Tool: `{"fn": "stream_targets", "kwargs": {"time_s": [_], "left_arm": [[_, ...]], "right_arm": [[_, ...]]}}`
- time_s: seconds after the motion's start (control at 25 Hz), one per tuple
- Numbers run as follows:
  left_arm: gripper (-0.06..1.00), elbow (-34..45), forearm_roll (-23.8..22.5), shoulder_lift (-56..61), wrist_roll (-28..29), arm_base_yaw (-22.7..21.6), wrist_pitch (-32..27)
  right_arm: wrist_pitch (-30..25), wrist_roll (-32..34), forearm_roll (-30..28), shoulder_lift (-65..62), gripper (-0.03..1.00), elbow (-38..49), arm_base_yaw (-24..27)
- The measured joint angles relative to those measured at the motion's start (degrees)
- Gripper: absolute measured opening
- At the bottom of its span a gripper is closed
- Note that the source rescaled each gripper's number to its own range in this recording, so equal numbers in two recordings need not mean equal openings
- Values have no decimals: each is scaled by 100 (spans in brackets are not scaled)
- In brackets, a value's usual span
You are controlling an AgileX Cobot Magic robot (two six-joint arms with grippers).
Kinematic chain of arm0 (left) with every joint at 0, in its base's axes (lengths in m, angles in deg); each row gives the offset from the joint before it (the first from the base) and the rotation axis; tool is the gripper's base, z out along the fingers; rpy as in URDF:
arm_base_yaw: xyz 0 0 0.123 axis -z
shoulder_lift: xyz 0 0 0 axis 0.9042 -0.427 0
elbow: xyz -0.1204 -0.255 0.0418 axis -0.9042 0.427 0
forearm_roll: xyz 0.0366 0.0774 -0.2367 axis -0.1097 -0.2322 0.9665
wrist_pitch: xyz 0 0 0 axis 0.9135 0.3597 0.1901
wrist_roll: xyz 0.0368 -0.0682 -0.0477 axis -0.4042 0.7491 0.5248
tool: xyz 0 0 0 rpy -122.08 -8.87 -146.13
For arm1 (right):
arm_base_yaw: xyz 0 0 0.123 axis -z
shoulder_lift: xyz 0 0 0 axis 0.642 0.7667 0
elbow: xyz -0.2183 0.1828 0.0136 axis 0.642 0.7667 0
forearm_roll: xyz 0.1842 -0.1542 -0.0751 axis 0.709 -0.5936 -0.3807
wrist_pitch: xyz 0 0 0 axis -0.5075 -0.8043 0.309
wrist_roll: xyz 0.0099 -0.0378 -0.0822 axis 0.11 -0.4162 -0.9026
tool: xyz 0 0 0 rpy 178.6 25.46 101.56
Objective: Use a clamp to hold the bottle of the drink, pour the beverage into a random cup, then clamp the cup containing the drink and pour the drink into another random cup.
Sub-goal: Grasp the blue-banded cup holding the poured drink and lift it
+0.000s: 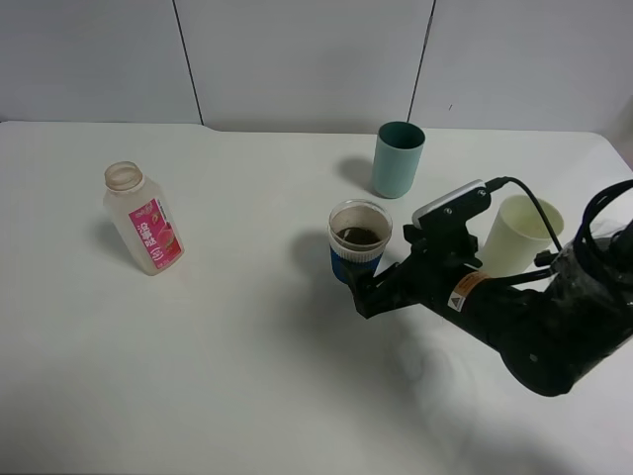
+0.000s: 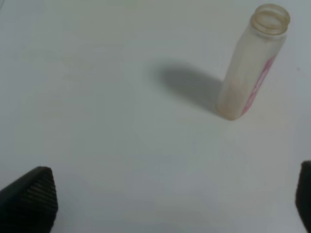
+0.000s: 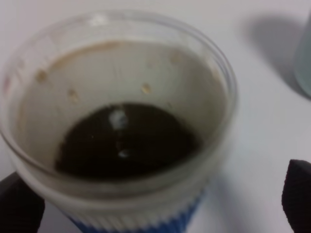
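Note:
My right gripper's fingers stop short of the blue band's middle (image 1: 351, 264) (image 3: 141, 227), so it is too early to close on the blue-banded cup. It moves forward next.
The bottle (image 1: 143, 218) stands upright at the table's left, open-necked, with a pink-red label; the left wrist view shows the bottle (image 2: 252, 63) well ahead of my open left gripper (image 2: 167, 199), which holds nothing. The blue-banded cup (image 1: 360, 242) stands mid-table with dark brown beverage (image 1: 358, 236) in its bottom. My right gripper (image 1: 356, 285) is at this cup's near side. In the right wrist view the cup (image 3: 121, 97) fills the space between the black fingertips (image 3: 299, 194), with a gap on one side. The pale yellow-green cup (image 1: 519, 236) stands right of it, partly behind the arm.
A teal cup (image 1: 398, 158) stands behind the blue-banded cup, and its edge (image 3: 305, 53) shows in the right wrist view. The bulky black right arm (image 1: 544, 317) fills the lower right of the white table (image 1: 227, 376). The left arm is outside the exterior view.

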Motion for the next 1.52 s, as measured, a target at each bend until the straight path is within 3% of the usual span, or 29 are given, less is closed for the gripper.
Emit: {"fn": "stream_targets", "kwargs": {"time_s": [0.88,1.36,1.44,1.52], "left_arm": [[100,0,0,0,0,0,0],[100,0,0,0,0,0,0],[100,0,0,0,0,0,0],[100,0,0,0,0,0,0]], "right_arm": [[15,-577,-333,660,100,-185,0],[15,-618,-393,680,93,-575,0],[15,-618,-393,680,88,-575,0],[15,-618,-393,680,72,-575,0]]}}
